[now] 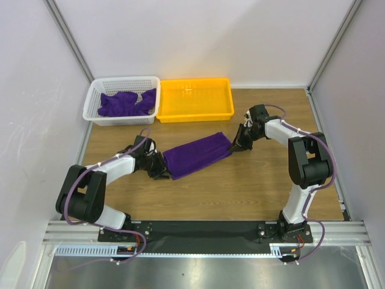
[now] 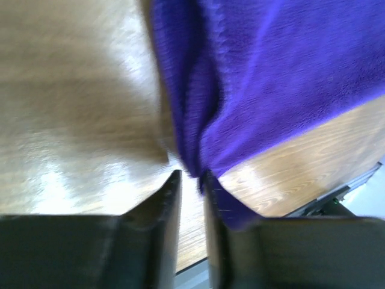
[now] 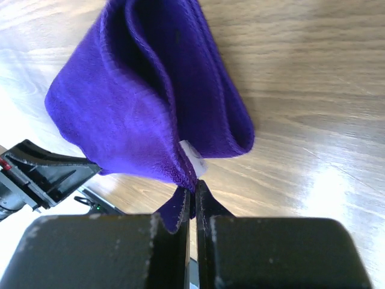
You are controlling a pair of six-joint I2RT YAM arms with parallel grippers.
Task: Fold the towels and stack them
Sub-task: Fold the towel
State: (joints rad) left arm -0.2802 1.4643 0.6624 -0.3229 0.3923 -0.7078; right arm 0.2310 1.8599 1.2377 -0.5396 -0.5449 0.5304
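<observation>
Next, my left gripper grabs the towel's near corner [image 1: 173, 177] [image 2: 204, 177] to match the towel's corner in my right gripper, so the towel's edge folds evenly.
One purple towel [image 1: 197, 155] lies folded into a long strip across the middle of the table, slanting from lower left to upper right. My left gripper [image 1: 160, 170] is at its lower left end. In the left wrist view the jaws [image 2: 192, 176] stand slightly apart with bare wood showing between them, and the towel [image 2: 283, 72] edge is at the fingertips [image 2: 219, 229]. My right gripper [image 1: 236, 144] is at the upper right end. It is shut [image 3: 194, 184] on the towel [image 3: 138, 102] corner, beside a white label [image 3: 194, 156].
A white basket [image 1: 95, 96] at the back left holds more crumpled purple towels [image 1: 125, 103]. A yellow tray [image 1: 195, 111] stands next to it at the back centre. White walls enclose the table on three sides.
</observation>
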